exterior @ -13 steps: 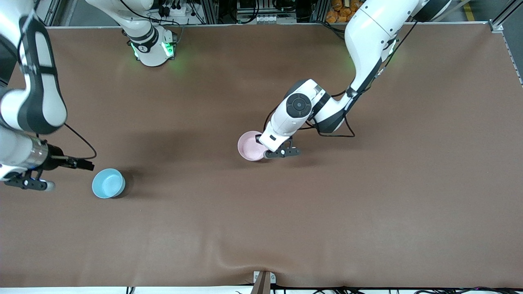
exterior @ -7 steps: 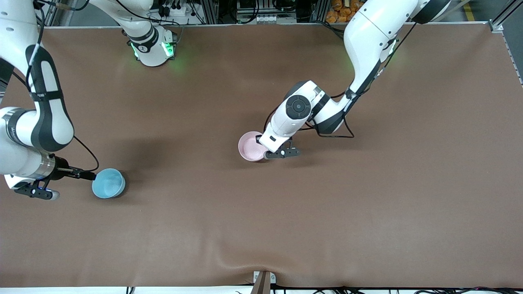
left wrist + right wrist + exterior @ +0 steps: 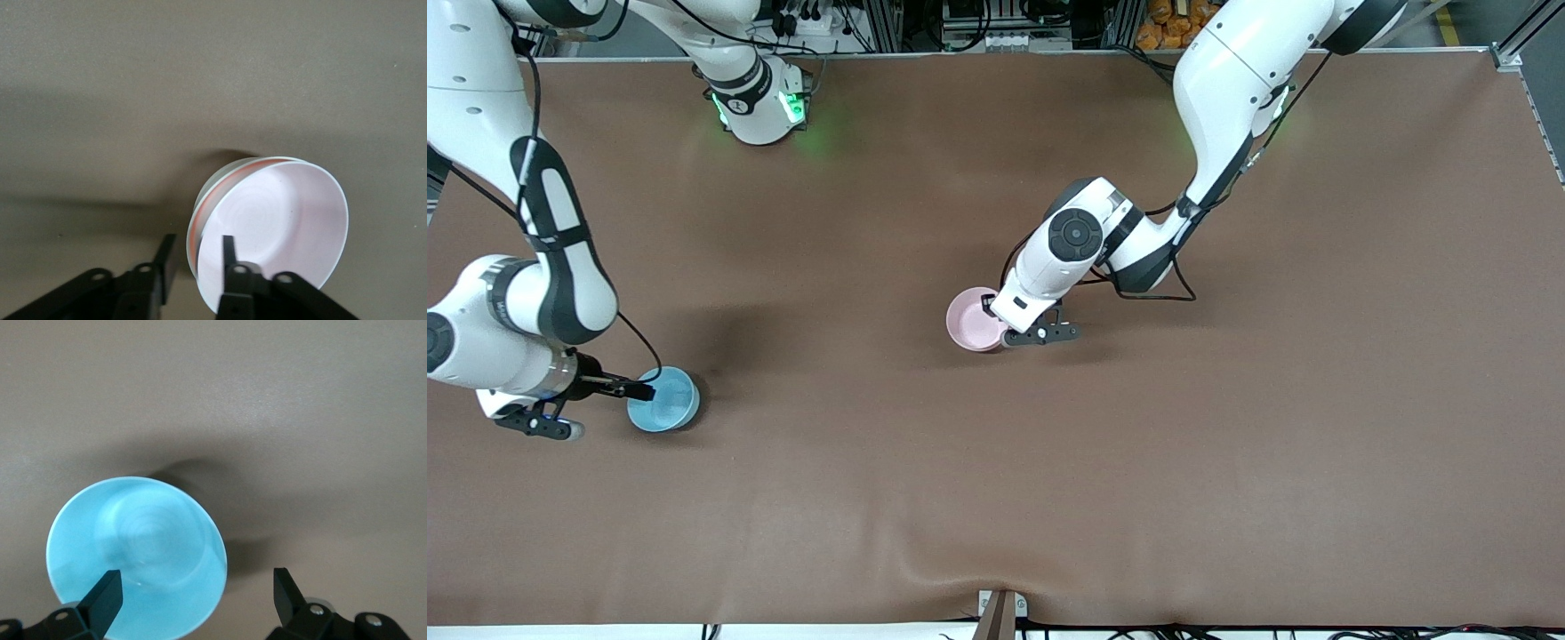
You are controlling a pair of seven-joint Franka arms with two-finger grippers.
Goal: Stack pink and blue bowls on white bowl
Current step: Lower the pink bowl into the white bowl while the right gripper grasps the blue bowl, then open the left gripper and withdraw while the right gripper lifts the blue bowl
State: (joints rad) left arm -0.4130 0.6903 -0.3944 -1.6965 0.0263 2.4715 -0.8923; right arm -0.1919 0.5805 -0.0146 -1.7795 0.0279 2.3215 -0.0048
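Note:
Next, my right gripper grabs the blue bowl by its rim (image 3: 653,373), to stack it on the pink bowl (image 3: 974,320).
The pink bowl (image 3: 974,320) sits mid-table, nested in the white bowl (image 3: 208,195), of which only a thin rim shows around it in the left wrist view. My left gripper (image 3: 999,321) is open astride the pink bowl's (image 3: 280,220) rim, one finger inside and one outside, with a gap on either side. The blue bowl (image 3: 665,400) stands alone toward the right arm's end, nearer the front camera. My right gripper (image 3: 609,411) hangs wide open over the blue bowl's (image 3: 133,547) edge, one finger above the bowl and one past its rim.
The brown table (image 3: 1227,444) is bare around both bowls. A small bracket (image 3: 1000,613) sits at the table's front edge. The right arm's base (image 3: 756,107) stands at the back.
The right arm swung in and its gripper came over the blue bowl's edge. The left gripper's fingers parted off the pink bowl's rim. The bowls stayed put.

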